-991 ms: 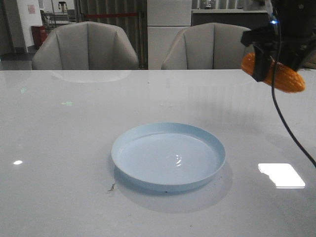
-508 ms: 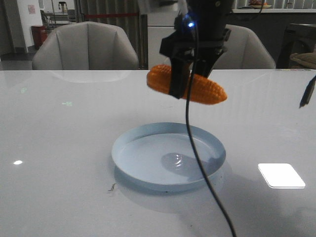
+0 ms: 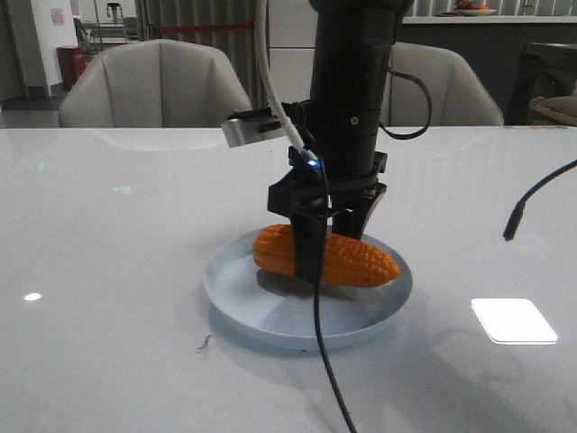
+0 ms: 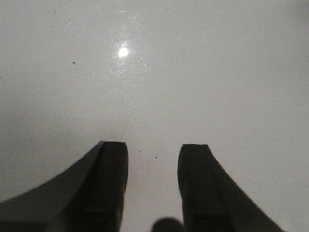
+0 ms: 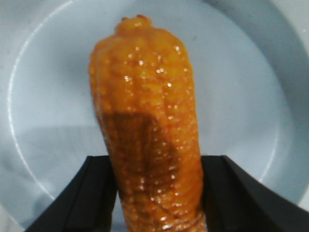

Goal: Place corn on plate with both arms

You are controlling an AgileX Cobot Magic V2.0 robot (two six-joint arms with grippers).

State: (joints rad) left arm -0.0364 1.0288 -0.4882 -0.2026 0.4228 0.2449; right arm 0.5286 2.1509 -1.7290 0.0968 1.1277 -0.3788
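The orange corn [image 3: 361,262] lies low inside the pale blue plate's rim [image 3: 236,293] and would rest there, so it is time to open my right gripper now.
The orange corn [image 3: 361,262] lies crosswise, low inside the pale blue plate [image 3: 236,293], tapered end to the right. I cannot tell whether it touches the plate's floor. My right gripper [image 3: 329,263] comes down from above and is shut on the corn's middle. In the right wrist view the corn [image 5: 145,92] fills the space between the black fingers [image 5: 94,193], with the plate [image 5: 246,92] beneath it. My left gripper [image 4: 153,147] is open and empty over bare white table; it is out of the front view.
The white table [image 3: 108,225] has a bright light patch [image 3: 514,320] at right and a small speck [image 3: 204,343] by the plate's front left. A black cable [image 3: 541,194] hangs at right. Two grey chairs [image 3: 158,86] stand behind the table.
My right arm carried the corn from the far right to above the plate, then lowered it into the plate. The plate has not moved.
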